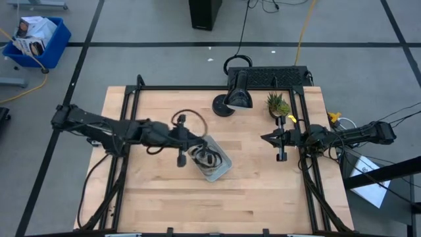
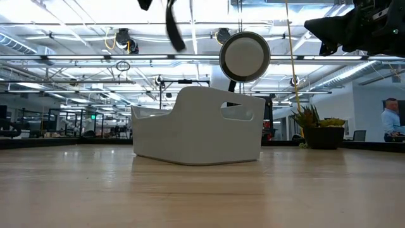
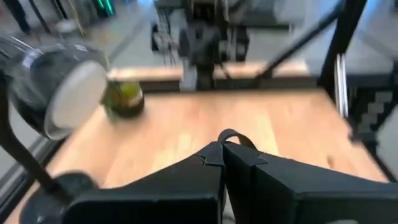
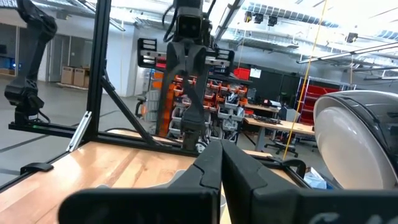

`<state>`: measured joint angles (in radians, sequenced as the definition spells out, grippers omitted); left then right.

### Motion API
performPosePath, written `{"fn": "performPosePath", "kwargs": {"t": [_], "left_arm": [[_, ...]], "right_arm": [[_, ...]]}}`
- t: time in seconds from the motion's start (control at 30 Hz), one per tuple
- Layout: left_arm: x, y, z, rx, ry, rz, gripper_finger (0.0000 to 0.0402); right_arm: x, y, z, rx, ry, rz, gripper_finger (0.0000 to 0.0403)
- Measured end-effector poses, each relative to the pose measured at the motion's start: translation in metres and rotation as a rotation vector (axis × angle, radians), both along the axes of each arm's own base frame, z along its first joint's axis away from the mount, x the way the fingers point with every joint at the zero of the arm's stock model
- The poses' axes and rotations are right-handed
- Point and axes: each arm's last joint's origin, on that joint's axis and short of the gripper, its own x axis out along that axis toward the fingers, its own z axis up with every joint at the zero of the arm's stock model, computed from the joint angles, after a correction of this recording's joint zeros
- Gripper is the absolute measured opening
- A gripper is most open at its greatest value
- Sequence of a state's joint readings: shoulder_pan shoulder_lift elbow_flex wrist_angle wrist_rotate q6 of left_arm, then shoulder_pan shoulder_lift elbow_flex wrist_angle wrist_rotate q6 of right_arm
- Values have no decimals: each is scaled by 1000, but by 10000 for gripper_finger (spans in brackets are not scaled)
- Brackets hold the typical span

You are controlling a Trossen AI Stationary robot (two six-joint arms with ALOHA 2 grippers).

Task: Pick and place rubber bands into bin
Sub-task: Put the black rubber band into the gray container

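Note:
The rubber band still hangs high above the bin [image 1: 212, 138], so my left gripper should keep holding the rubber band and lower it about 14 cm first, then let go of it into the bin.
The pale bin [image 1: 214, 161] stands at the table's middle, and in the low view it [image 2: 196, 133] rests flat on its base. Dark rubber bands [image 1: 205, 157] lie coiled inside it. My left gripper [image 1: 199, 139] hangs high over the bin's left end, shut, with a bit of a long dark rubber band poking out past its tips [image 3: 222, 149]. My right gripper [image 1: 264, 138] waits shut and raised near the table's right side, its fingers [image 4: 221, 152] holding nothing. My left gripper pinches a dark rubber band between its two fingertips. A short curved piece of the band [image 3: 236, 133] sticks out just beyond the tips. The fingers come from the table's left, nearly level and tipped slightly down. The rest of the band is hidden beneath the fingers.
A black desk lamp [image 1: 238, 97] with a round base stands at the far middle of the table. A small potted plant [image 1: 277, 104] sits to its right. Bare wood lies along the near edge and both sides of the bin. A black frame rims the table.

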<state>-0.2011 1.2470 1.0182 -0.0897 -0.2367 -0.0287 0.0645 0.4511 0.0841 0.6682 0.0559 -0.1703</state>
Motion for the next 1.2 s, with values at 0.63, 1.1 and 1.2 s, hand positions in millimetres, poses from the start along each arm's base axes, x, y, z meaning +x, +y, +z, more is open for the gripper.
{"fn": "performPosePath", "kwargs": {"t": [0.63,1.1,1.2], "left_arm": [[79,22,-58,113,688,-174,3],[82,17,-73,81,756,-197,39],[82,14,-72,93,745,-213,67]], "right_arm": [[0,0,0,-3,1,0,0],[0,0,-1,-6,6,-1,0],[0,0,-1,-3,5,0,0]]}}
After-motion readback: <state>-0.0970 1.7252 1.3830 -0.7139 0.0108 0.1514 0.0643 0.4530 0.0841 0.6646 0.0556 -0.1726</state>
